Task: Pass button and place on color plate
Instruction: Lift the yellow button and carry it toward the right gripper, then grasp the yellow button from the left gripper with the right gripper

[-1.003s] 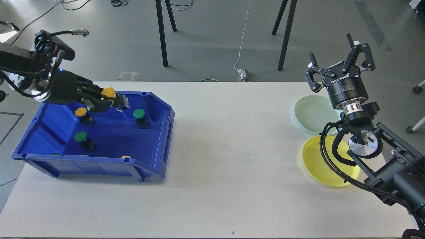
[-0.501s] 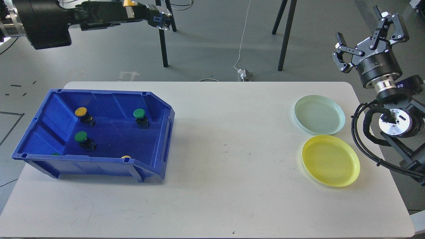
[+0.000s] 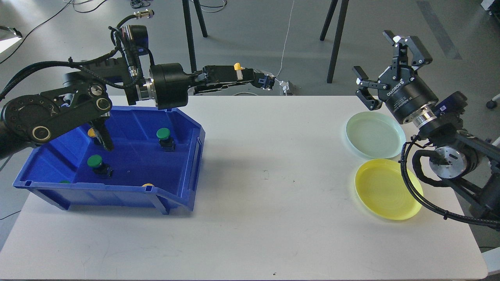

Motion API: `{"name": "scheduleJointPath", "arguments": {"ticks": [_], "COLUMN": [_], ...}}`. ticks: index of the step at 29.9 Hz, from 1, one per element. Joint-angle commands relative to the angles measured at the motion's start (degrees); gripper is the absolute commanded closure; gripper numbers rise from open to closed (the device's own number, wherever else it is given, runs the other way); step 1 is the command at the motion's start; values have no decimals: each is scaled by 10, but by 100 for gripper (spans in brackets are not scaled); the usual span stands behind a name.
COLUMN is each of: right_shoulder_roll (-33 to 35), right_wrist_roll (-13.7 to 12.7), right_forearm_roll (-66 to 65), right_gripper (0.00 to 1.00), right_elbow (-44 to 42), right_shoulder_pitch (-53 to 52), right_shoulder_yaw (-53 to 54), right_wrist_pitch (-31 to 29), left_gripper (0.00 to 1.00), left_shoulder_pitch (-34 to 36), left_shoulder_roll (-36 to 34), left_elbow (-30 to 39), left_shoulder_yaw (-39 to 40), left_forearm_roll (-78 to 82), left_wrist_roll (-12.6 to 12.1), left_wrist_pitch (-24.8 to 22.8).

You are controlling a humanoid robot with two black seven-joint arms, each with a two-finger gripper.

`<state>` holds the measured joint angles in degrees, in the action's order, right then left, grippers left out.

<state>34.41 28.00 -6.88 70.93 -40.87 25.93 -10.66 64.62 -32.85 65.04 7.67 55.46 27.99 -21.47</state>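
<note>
My left gripper is covering the cap end with its fingertips, so my right gripper should next grab the yellow-capped button by its black block end [image 3: 265, 81], which sticks out free.
My left gripper [image 3: 250, 78] is shut on a yellow button [image 3: 237, 67] and holds it high above the table's far edge, right of the blue bin [image 3: 117, 191]. My right gripper [image 3: 384, 66] is open and empty, raised above the pale green plate [image 3: 375, 134]. The yellow plate [image 3: 386, 189] lies just in front of the green one. In the bin lie two green buttons [image 3: 164, 134] [image 3: 95, 161]. A yellow one [image 3: 91, 132] is partly hidden by my left arm. Another green one and another yellow one [image 3: 147, 185] peek over the front wall.
The white table [image 3: 265, 203] stretches between the bin on the left and the plates on the right. Black stand legs [image 3: 190, 39] and a white cable [image 3: 285, 47] are on the floor beyond the far edge.
My left arm has lifted the yellow button out of the bin and swung right to above the table's far edge. My right gripper has moved left, towards the green plate.
</note>
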Motion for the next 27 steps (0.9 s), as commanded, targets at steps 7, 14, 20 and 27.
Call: {"name": "scheduleJointPath", "arguments": {"ticks": [7, 14, 20, 27], "right_shoulder_roll": [-36, -48, -64, -81], "right_wrist_roll": [0, 0, 0, 0], "right_forearm_roll": [27, 57, 68, 82], "right_gripper": [4, 4, 4, 6], "right_elbow": [24, 23, 17, 5], "right_shoulder_pitch": [-52, -55, -54, -64], "right_shoulder_yaw": [-123, -141, -142, -135], "right_wrist_pitch": [-79, -124, -125, -121], "left_gripper": [99, 99, 99, 99], "left_shoulder_pitch": [-16, -16, -17, -17], "left_shoulder_roll": [53, 53, 52, 52], "left_elbow": [-34, -34, -33, -33], "left_shoulder_yaw": [-1, -1, -3, -5], "left_forearm_roll": [1, 1, 2, 2], "left_wrist_roll": [0, 0, 0, 0], "left_wrist_pitch": [5, 5, 5, 5]}}
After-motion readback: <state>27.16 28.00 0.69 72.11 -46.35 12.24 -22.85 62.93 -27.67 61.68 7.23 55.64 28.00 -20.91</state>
